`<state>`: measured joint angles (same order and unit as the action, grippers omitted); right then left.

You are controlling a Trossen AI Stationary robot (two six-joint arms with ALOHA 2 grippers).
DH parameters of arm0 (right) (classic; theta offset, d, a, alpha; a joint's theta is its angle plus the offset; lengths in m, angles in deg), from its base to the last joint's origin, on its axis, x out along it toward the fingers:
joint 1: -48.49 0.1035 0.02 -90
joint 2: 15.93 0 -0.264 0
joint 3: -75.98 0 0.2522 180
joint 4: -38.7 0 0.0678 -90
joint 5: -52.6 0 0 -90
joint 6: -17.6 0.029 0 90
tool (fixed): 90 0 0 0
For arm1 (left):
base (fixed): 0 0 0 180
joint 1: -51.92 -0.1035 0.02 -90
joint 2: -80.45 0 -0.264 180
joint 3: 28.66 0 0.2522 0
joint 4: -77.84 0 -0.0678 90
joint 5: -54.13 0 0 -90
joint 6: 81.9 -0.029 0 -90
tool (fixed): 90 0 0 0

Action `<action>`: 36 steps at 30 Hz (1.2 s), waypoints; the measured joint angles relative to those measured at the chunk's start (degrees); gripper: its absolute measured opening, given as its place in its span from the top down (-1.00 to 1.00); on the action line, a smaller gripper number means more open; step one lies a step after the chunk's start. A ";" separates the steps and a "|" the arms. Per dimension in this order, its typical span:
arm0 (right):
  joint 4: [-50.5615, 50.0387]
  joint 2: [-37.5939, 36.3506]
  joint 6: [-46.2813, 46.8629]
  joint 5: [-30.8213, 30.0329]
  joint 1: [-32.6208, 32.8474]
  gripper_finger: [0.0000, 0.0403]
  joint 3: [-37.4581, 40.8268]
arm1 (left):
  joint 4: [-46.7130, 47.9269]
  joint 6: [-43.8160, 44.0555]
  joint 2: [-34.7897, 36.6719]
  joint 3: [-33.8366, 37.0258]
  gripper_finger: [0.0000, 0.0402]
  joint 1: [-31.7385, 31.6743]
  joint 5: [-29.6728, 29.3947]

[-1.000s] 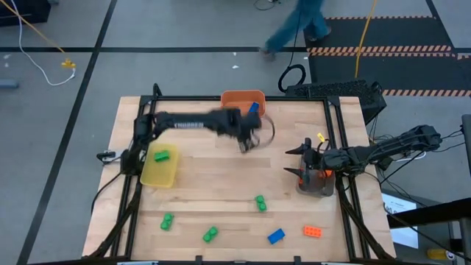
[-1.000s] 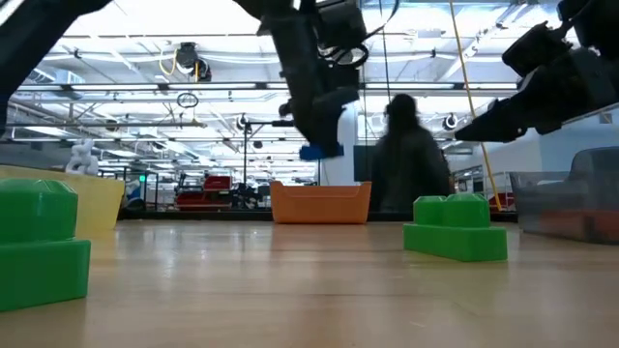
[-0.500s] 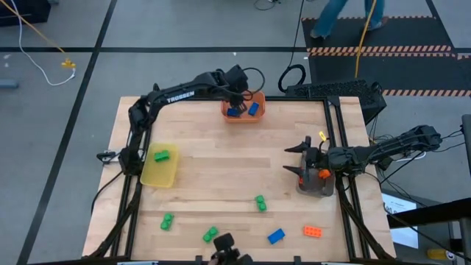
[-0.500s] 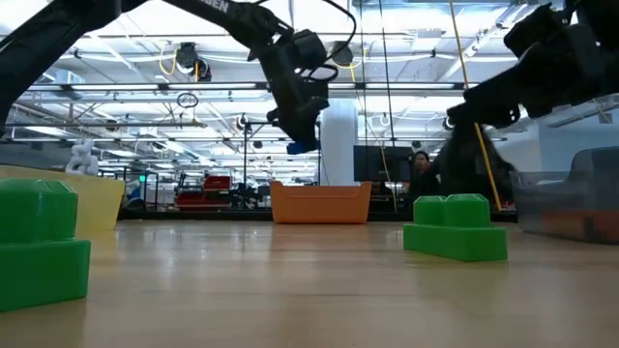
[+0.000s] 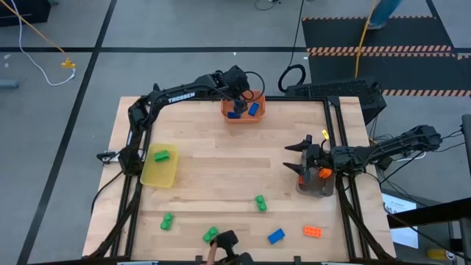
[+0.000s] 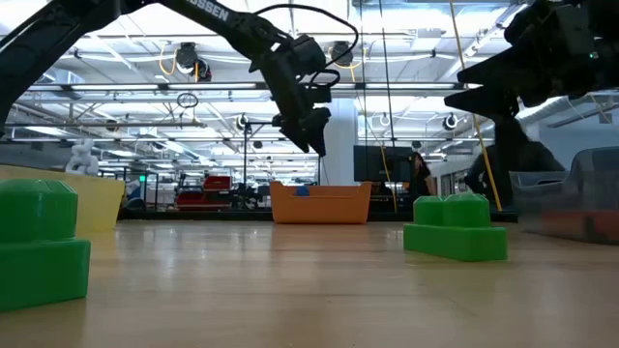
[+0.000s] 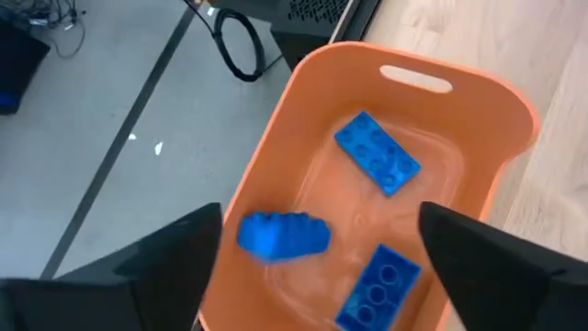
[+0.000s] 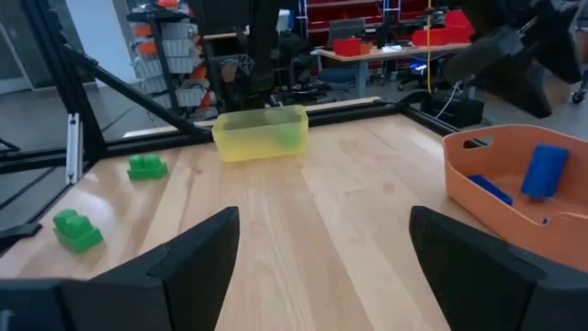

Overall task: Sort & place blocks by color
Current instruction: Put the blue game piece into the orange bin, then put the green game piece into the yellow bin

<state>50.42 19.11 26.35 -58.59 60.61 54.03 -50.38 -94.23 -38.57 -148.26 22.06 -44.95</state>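
Observation:
The green block closest to the grey bin needs to go into the yellow bin (image 5: 159, 168). My left gripper should next grab its end stud (image 5: 262, 207) to sort it.
My left gripper (image 5: 239, 96) (image 7: 320, 213) hangs open above the orange bin (image 5: 243, 118) at the table's far edge. Three blue blocks show in that bin: one (image 7: 283, 234) by its wall, two (image 7: 377, 154) (image 7: 378, 285) on its floor. My right gripper (image 5: 294, 158) (image 8: 323, 221) waits open beside the grey bin (image 5: 316, 184) at the right, which holds an orange block (image 5: 321, 174). Lying loose near the front edge are three green blocks (image 5: 166, 220) (image 5: 210, 234) (image 5: 260, 202), a blue one (image 5: 276, 235) and an orange one (image 5: 313, 231).
A yellow bin (image 5: 160, 171) at the table's left holds a green block (image 5: 161, 155). A dark object (image 5: 224, 241) sits at the middle of the near edge. Bare wood lies between the bins in the table's middle.
My left gripper has carried a blue block from the table's middle toward the far edge, over the orange bin. There it has opened and let go, and the block has dropped into the bin.

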 joint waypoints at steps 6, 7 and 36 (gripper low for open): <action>-0.02 0.01 -0.09 -0.02 0.00 -0.54 0.00 | 5.72 0.60 0.00 -0.55 -0.88 3.96 1.23; -0.04 0.02 -0.28 -0.02 -0.02 -0.54 0.00 | 6.93 0.00 0.00 -0.57 -0.84 5.16 1.39; 1.25 -18.56 -7.12 -2.80 0.00 -0.54 -0.02 | -2.25 -8.24 -0.02 3.20 -0.39 40.43 13.01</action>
<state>51.66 0.56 19.24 -61.39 60.61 54.01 -52.63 -102.47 -38.59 -145.06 62.49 -31.95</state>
